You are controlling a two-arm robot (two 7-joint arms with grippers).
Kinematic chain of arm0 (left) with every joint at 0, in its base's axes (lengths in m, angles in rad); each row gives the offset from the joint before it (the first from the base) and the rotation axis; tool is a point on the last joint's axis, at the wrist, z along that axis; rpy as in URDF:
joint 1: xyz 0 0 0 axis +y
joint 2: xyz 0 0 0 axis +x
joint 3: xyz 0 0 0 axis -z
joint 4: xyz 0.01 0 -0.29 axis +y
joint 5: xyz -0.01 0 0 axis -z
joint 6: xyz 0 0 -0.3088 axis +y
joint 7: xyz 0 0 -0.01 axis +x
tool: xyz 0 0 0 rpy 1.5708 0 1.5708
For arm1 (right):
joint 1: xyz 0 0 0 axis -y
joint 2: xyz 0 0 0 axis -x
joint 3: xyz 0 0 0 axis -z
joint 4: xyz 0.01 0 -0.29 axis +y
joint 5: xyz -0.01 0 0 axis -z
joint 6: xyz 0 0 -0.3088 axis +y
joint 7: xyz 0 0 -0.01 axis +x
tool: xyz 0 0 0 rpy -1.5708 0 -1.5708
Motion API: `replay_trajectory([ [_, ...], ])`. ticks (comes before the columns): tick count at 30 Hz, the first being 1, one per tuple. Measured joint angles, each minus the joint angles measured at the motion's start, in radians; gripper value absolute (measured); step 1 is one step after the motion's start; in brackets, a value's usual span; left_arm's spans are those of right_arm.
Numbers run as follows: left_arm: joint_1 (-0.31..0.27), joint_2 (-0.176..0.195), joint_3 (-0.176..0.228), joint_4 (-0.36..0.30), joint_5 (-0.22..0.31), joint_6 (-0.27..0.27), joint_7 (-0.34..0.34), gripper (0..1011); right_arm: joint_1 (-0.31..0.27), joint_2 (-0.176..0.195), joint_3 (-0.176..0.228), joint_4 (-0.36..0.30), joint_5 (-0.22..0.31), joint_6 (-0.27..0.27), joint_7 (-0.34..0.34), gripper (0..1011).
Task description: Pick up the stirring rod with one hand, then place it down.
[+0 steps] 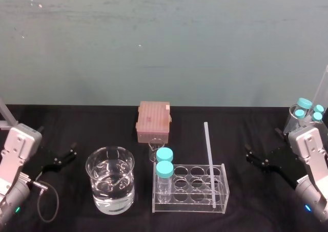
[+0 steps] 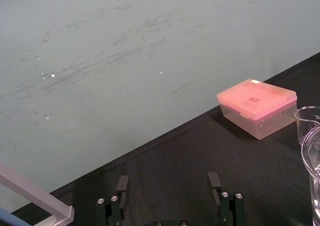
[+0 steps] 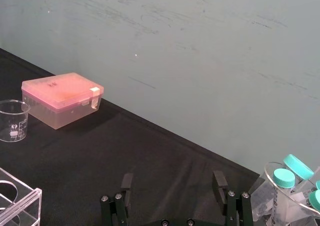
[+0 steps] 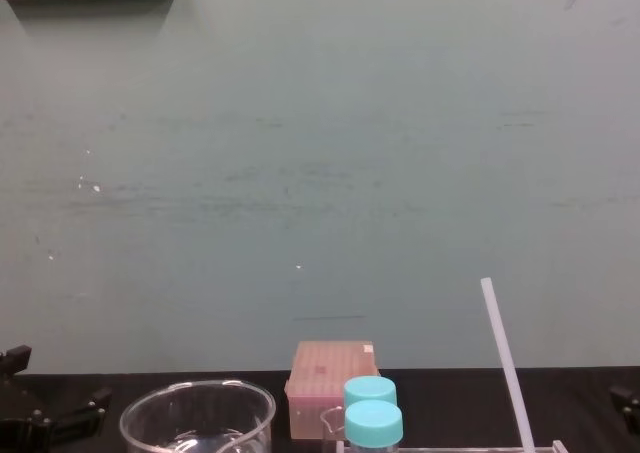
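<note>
The rod's lower end sits in the clear rack (image 4: 545, 449). The rod needs to be picked up, so my right gripper should next grab it by its upper part (image 4: 497, 319), which stands free.
The stirring rod (image 1: 209, 160) is a thin white translucent stick. It stands tilted in the right end of a clear rack (image 1: 221, 188) and rises well above it; in the chest view the stirring rod (image 4: 503, 358) leans left. My right gripper (image 1: 254, 157) hovers open to the right of the rack, apart from the rod. In the right wrist view the right gripper (image 3: 172, 182) has nothing between its fingers. My left gripper (image 1: 62, 157) rests open at the far left, and in the left wrist view the left gripper (image 2: 168, 183) is also empty.
Two blue-capped bottles (image 1: 164, 163) stand in the rack's left end. A large glass beaker of water (image 1: 110, 180) sits left of the rack, with a small beaker (image 1: 156, 151) and a pink box (image 1: 153, 120) behind. A holder of blue-capped tubes (image 1: 306, 111) stands at the far right.
</note>
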Motion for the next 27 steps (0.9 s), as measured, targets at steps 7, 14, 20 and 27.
replay_trajectory([
  [7, 0.0, 0.0, 0.0, 0.0, 0.0, 0.0, 0.0, 1005, 0.0, 0.0, 0.0, 0.0, 0.0, 0.0, 0.0, 1003],
  [14, 0.0, 0.0, 0.0, 0.0, 0.0, 0.0, 0.0, 1005, 0.0, 0.0, 0.0, 0.0, 0.0, 0.0, 0.0, 1003],
  [20, 0.0, 0.0, 0.0, 0.0, 0.0, 0.0, 0.0, 1005, 0.0, 0.0, 0.0, 0.0, 0.0, 0.0, 0.0, 1003],
  [27, 0.0, 0.0, 0.0, 0.0, 0.0, 0.0, 0.0, 1005, -0.003, -0.006, 0.019, 0.0, 0.016, -0.01, 0.018, 1003],
])
